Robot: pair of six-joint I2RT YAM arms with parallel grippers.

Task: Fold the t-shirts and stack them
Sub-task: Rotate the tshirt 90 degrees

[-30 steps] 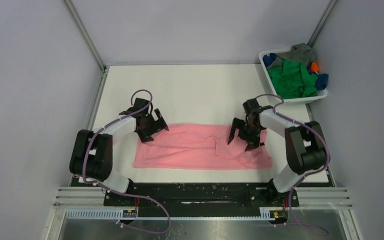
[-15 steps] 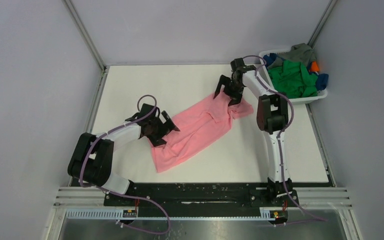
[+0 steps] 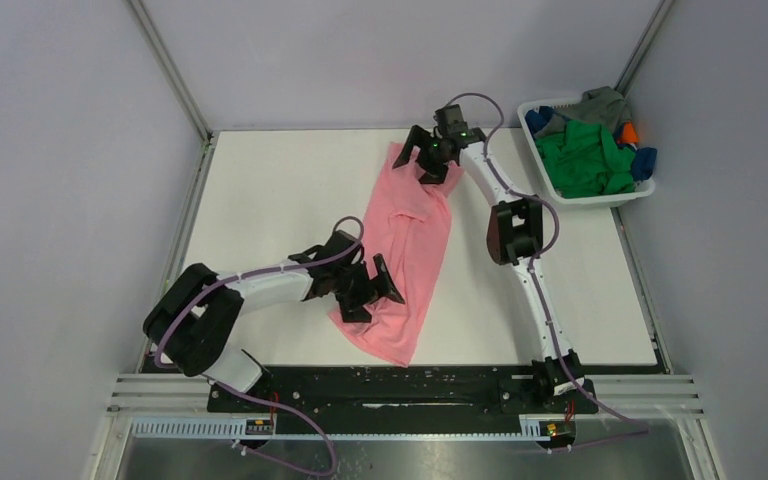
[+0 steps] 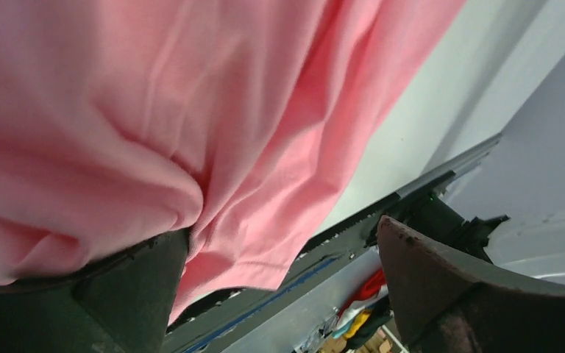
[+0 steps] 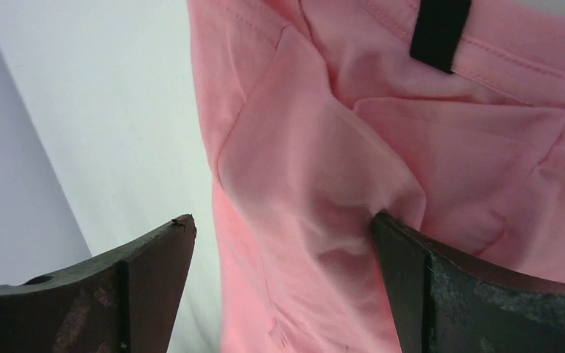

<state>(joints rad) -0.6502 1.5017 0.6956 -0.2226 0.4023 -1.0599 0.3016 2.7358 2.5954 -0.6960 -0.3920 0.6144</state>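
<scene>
My left gripper next needs to grab the side edge of the salmon pink t-shirt's near end, to fold that end towards the neck.
The salmon pink t-shirt (image 3: 412,235) lies folded into a long strip, running from the far middle of the table towards the near edge. My left gripper (image 3: 370,292) is open and pressed flat on its near end; in the left wrist view pink cloth (image 4: 191,110) bunches against one finger of the gripper (image 4: 279,243). My right gripper (image 3: 430,158) is open on the far end, where the cloth (image 5: 324,162) with its black neck label (image 5: 440,29) lies between the spread jaws of the gripper (image 5: 283,224). Green (image 3: 585,160), grey (image 3: 600,100), blue (image 3: 540,120) and orange (image 3: 630,132) t-shirts are piled in the basket.
The white plastic basket (image 3: 531,140) stands at the far right corner against the side wall. Grey walls close in the table on the left, back and right. A metal rail (image 3: 410,385) runs along the near edge by the arm bases.
The pink t-shirt has swung from lying across the front to running lengthwise. My right gripper slid to the far middle and my left gripper moved right and nearer, both still open on it.
</scene>
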